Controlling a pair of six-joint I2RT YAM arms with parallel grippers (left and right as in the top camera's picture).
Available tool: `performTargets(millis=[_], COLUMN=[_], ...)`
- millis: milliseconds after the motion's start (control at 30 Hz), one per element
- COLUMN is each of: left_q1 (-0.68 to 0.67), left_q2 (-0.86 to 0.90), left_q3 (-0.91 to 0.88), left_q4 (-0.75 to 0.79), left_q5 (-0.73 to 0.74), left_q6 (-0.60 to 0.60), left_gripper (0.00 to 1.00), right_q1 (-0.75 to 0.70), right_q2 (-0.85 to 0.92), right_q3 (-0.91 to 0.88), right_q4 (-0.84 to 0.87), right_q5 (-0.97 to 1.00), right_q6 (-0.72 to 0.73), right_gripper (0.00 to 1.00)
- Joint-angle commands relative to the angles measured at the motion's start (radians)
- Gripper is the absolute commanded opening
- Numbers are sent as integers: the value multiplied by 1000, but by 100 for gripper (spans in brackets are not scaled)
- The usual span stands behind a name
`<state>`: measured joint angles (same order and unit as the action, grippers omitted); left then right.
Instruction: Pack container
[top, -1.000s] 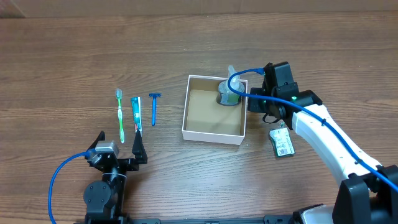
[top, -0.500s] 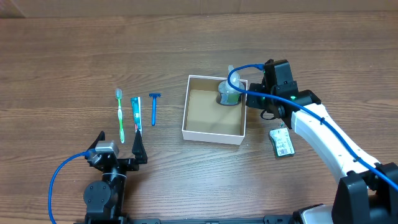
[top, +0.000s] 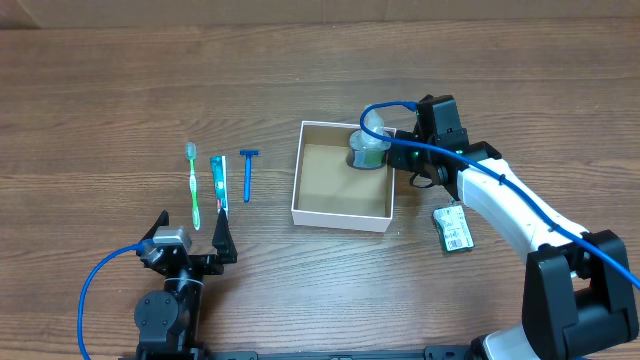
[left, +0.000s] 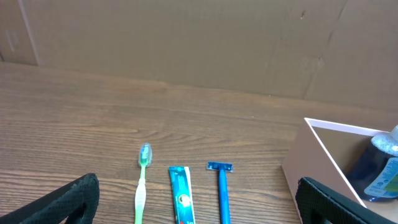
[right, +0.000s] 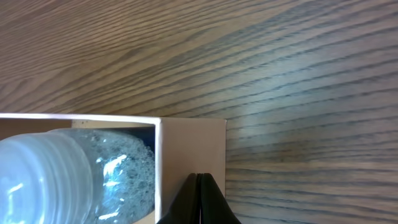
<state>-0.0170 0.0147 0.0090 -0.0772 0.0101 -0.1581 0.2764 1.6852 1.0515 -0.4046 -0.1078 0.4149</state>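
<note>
My right gripper would leave the bottle (top: 369, 148) behind if I lifted it now, because its shut fingers are outside the box's side (top: 391, 188).
The container (top: 296, 185), a square white-walled box with a brown inside, sits mid-table. A clear bottle with a green label (top: 368, 150) stands in its far right corner. My right gripper (top: 402, 158) is shut and empty, its tips against the outside of the box's right wall (right: 189, 146), with the bottle (right: 74, 174) just inside. My left gripper (top: 192, 236) is open and empty, low at the front left. Ahead of it lie a green toothbrush (left: 142, 180), a toothpaste tube (left: 180, 199) and a blue razor (left: 222, 193). The container (left: 311, 168) is at their right.
A small white-and-green packet (top: 453, 228) lies on the wood to the right of the container, under my right arm. The toothbrush (top: 194, 190), tube (top: 219, 183) and razor (top: 247, 172) lie in a row left of the container. A cardboard wall stands behind the table.
My right gripper has moved a little left and away, up against the container's right wall. The container has shifted slightly left. The left arm has not moved.
</note>
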Motion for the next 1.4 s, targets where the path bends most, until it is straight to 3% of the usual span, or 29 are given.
performTargets(millis=[0,267,433,767,1033,1167,1367], left_q1=[4,4,4,4,4,4,4], left_q2=[-10,-10,-10,-10,-10,-10,-10], left_q3=[-5,-5,-5,-5,-5,-5,-5], left_q4=[1,1,1,1,1,1,1], left_q5=[-3,-3,-3,-3,-3,-3,-3], left_q6=[-14,-14,-14,-14,-14,-14,-14], left_gripper=[100,100,100,100,100,100,100], right_q1=[6,3,-2,-69,104,229,292], right_q2=[1,1,0,-147,-234,-234,-222], right_q3=[-3,-1,14,193,188,165,100], right_q4=[13,14,-9,-389,-616,-612,-560], right_q5=[-53,-129,-122,2,-8,-4,46], right_q6=[-30,-185,-200,-214,-261,-254,-233], right_gripper=[4,4,4,4,4,4,4])
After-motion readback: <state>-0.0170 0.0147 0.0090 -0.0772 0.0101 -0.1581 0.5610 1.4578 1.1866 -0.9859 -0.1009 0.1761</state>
